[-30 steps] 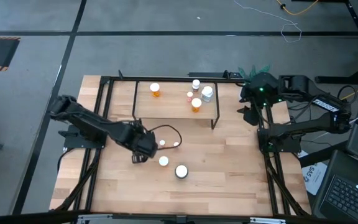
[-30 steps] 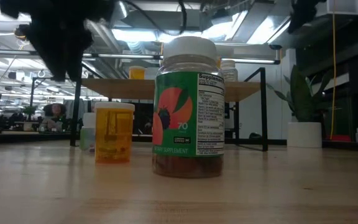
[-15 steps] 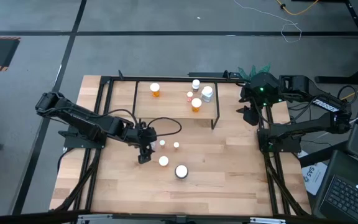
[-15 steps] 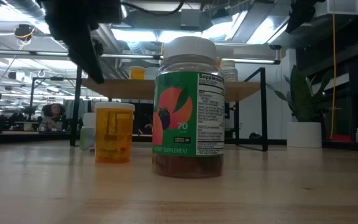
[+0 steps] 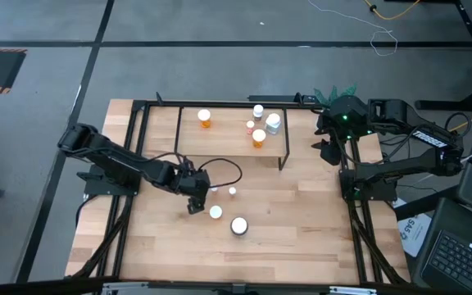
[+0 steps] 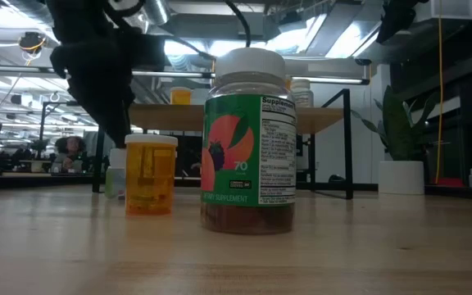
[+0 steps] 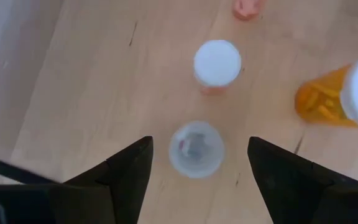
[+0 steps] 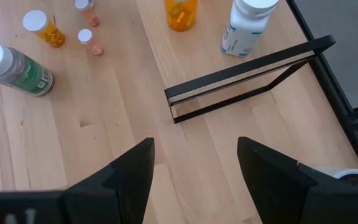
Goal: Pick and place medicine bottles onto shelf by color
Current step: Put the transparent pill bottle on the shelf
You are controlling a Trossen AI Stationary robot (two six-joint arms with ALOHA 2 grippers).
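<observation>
The left gripper isn't ready to close yet: its fingers stop above the clear bottle (image 7: 195,155) in the left wrist view, so they would miss if they closed now. It should move down about 3 cm first, then close on the bottle.
My left gripper (image 5: 195,197) is open and points down over the table's middle. In the left wrist view its fingers (image 7: 199,144) are still above a small clear bottle (image 7: 195,155) that stands on the table; I see no touch. Nearby stand a small white-capped bottle (image 7: 217,63), an orange bottle (image 5: 215,212) and a large green-labelled bottle (image 5: 238,225). Several bottles stand on the shelf (image 5: 228,138), one orange bottle (image 5: 205,118) at its left. My right gripper (image 5: 331,150) is open and empty, right of the shelf.
A potted green plant (image 5: 334,92) stands at the far right corner, behind my right arm. The shelf's black frame (image 8: 247,81) stands close before my right gripper. A black cable (image 5: 224,168) loops over the table by my left gripper. Bare wood lies near the front edge (image 5: 301,246).
My left gripper has moved a little toward the table's right edge and come down over the small bottles, staying open. The bottles have kept their places.
</observation>
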